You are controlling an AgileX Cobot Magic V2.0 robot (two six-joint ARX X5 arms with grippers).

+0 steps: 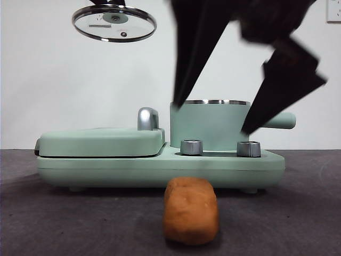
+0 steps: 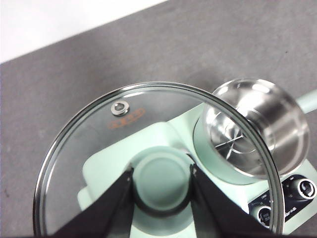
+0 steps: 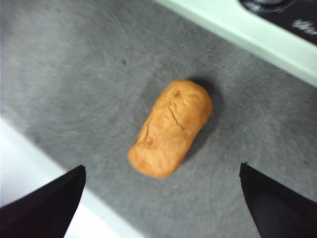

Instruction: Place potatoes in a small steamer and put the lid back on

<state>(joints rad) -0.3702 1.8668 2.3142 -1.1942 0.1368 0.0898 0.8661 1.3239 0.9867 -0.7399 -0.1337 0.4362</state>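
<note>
My right gripper grabs the orange-brown potato around its oblong middle (image 1: 191,210) next, to load the small steamer (image 1: 210,125).
The potato (image 1: 191,210) (image 3: 171,128), orange-brown and oblong, lies on the grey table in front of the appliance. My right gripper (image 1: 212,117) (image 3: 161,198) hangs open above it, its two black jaws spread wide on either side with nothing between them. The small steamer (image 1: 210,125) (image 2: 257,129) stands uncovered on the right of the appliance base, its steel inside bare. High up at the left, the glass lid (image 1: 114,24) (image 2: 99,148) hangs level in the air. My left gripper (image 2: 161,173) is shut on its mint-green knob.
The flat mint-green griddle cover (image 1: 101,143) with a chrome handle (image 1: 147,118) fills the left of the base. Two steel dials (image 1: 192,147) (image 1: 248,149) sit on the front. The steamer's side handle (image 1: 282,121) points right. The table's white edge (image 3: 29,163) runs close to the potato.
</note>
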